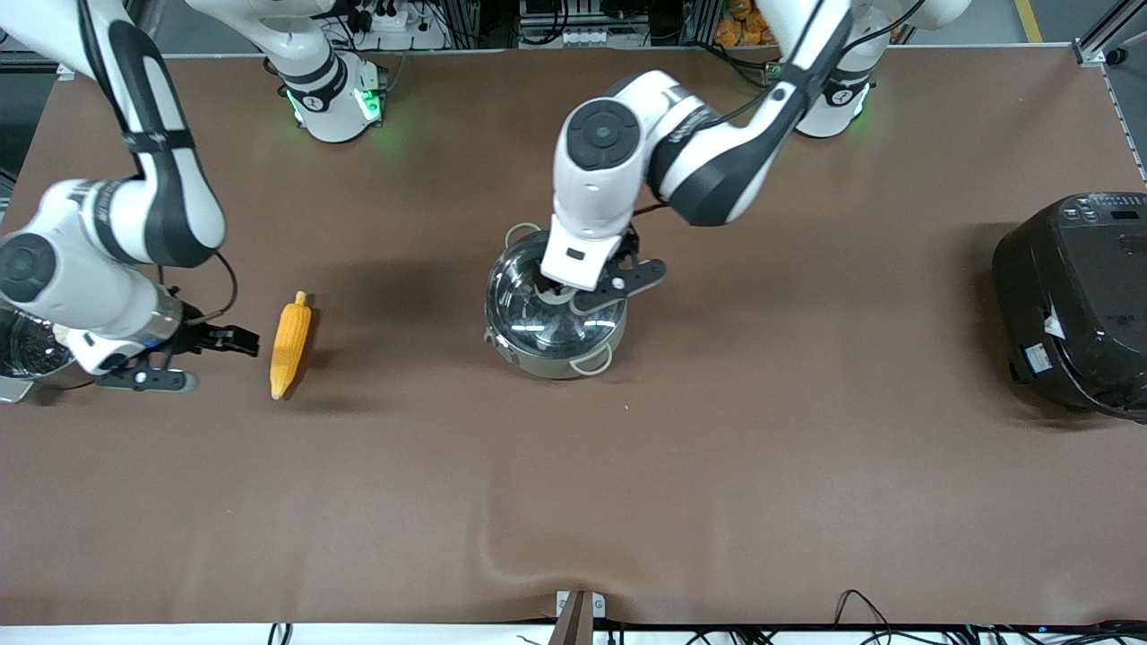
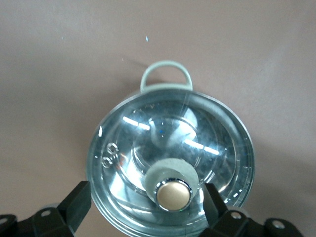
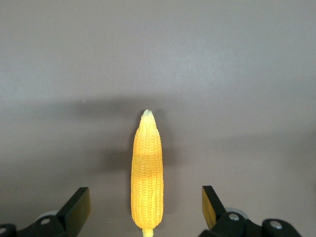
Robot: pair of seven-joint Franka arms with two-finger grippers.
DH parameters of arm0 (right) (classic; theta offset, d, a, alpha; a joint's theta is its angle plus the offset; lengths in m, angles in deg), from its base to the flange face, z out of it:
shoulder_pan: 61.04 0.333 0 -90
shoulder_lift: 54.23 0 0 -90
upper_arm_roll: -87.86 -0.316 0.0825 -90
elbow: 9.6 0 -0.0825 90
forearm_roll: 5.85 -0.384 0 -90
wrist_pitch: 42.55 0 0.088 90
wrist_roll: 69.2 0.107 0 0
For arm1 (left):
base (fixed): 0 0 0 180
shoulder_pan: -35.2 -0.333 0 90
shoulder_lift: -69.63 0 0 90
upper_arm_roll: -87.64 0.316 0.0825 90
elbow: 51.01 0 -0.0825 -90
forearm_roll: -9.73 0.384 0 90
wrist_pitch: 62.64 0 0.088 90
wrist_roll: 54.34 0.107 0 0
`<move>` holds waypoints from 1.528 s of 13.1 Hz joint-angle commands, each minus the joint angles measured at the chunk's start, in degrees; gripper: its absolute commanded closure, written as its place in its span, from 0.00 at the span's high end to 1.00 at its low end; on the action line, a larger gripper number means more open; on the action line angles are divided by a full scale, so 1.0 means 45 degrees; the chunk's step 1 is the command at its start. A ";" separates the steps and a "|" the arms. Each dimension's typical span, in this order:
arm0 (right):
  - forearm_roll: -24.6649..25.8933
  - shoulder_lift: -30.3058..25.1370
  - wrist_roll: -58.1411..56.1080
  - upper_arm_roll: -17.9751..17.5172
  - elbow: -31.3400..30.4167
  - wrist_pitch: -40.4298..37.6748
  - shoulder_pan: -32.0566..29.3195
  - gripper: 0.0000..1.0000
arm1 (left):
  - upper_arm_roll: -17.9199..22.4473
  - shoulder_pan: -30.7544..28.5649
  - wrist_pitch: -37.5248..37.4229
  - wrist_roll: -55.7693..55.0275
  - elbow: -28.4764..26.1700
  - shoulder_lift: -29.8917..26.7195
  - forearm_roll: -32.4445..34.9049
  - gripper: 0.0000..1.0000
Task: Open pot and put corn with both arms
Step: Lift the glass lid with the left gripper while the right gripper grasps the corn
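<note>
My right gripper should next grab the corn around its middle, so that it can put the corn in the pot.
The shiny steel pot (image 1: pixel 548 364) stands mid-table with a glass lid (image 1: pixel 529 313) on it. In the left wrist view the lid (image 2: pixel 143 138) has a pale knob with a metal cap (image 2: pixel 173 193). My left gripper (image 1: pixel 563 294) hangs just over the lid, open. Its fingers (image 2: pixel 76 205) stand on either side of the knob without touching it. The yellow-orange corn (image 1: pixel 291 345) lies on the cloth toward the right arm's end. My right gripper (image 1: pixel 228 340) is open and empty beside the corn. In the right wrist view the corn's (image 3: pixel 147 173) stub end lies between the fingers (image 3: pixel 212 205).
A black rice cooker (image 1: pixel 1075 305) sits at the left arm's end of the table. A second steel pot (image 1: pixel 27 349) shows partly under the right arm at the table's edge. The brown cloth has a fold (image 1: pixel 538 560) near the front edge.
</note>
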 commanded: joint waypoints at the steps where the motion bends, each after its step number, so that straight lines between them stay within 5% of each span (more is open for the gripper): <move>1: -0.0207 0.0230 -0.0165 -0.0090 -0.0572 0.0628 -0.0043 1.00 | 0.0289 0.0492 -0.0036 -0.0724 0.0482 0.0513 -0.0090 1.00; 10: -0.0227 0.1325 -0.0145 -0.0148 -0.1882 0.2759 0.0153 1.00 | 0.0289 0.0923 0.0687 -0.1116 0.0482 0.1335 -0.0051 0.94; 12: -0.0227 0.1500 -0.0165 -0.0148 -0.1882 0.2953 0.0114 1.00 | 0.0269 0.0942 0.0687 -0.1116 0.0423 0.1355 -0.0032 0.76; 20: -0.0227 0.2126 -0.0204 -0.0148 -0.1921 0.3442 0.0016 1.00 | 0.0250 0.0981 0.0687 -0.1116 0.0365 0.1453 -0.0032 0.48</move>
